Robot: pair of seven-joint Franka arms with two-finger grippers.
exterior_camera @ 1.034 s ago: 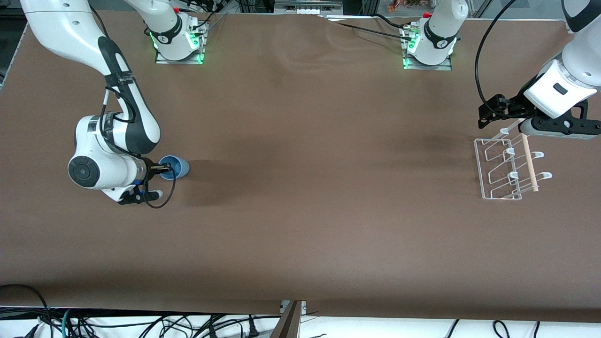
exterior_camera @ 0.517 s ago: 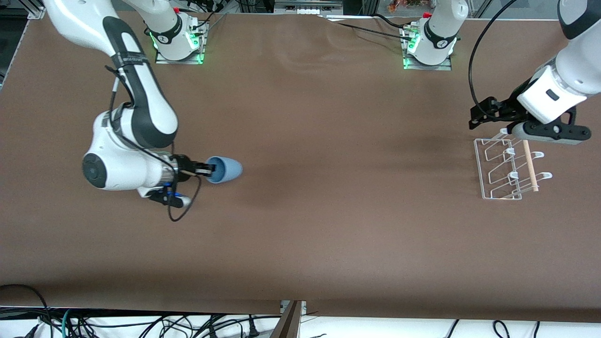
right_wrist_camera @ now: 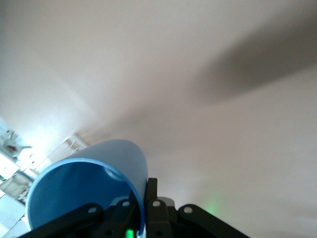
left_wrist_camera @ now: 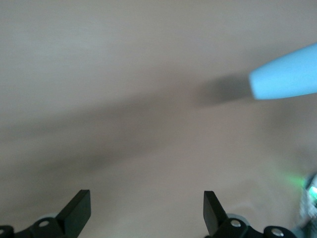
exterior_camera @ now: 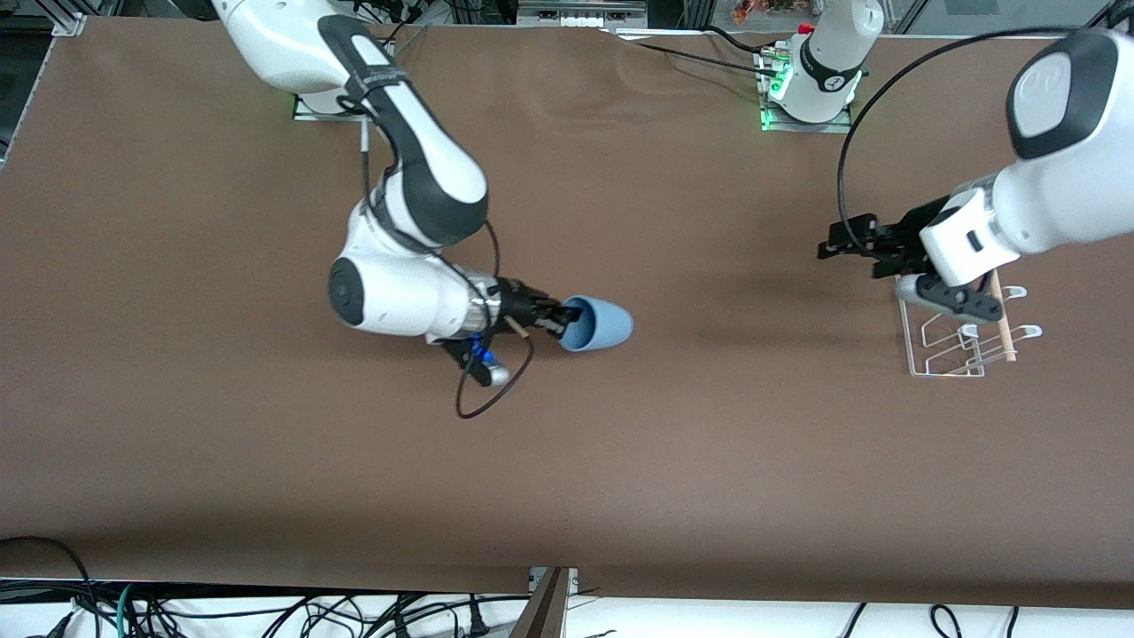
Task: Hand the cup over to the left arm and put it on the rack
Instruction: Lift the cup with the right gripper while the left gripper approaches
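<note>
The robot's left gripper will next take hold of the light-blue cup by its closed base end (exterior_camera: 617, 323), so that it can take the cup over for the rack (exterior_camera: 943, 341).
My right gripper (exterior_camera: 562, 321) is shut on the rim of the light-blue cup (exterior_camera: 599, 324) and holds it on its side above the middle of the table, base pointing toward the left arm's end. In the right wrist view the cup's rim (right_wrist_camera: 89, 196) is pinched between the fingers (right_wrist_camera: 151, 198). My left gripper (exterior_camera: 837, 248) is open and empty, in the air beside the white wire rack (exterior_camera: 943, 341), pointing toward the cup. The left wrist view shows its spread fingertips (left_wrist_camera: 79, 208) and the cup's base (left_wrist_camera: 285, 78) ahead. The rack's wooden dowel (exterior_camera: 1004, 330) is partly covered by the left wrist.
The brown table cloth (exterior_camera: 620, 461) covers the whole table. The left arm's base (exterior_camera: 811, 80) stands at the table edge farthest from the front camera. Cables (exterior_camera: 266, 611) hang below the edge nearest the front camera.
My right arm has carried the cup from the right arm's end to the middle of the table. My left gripper has moved a little toward the middle.
</note>
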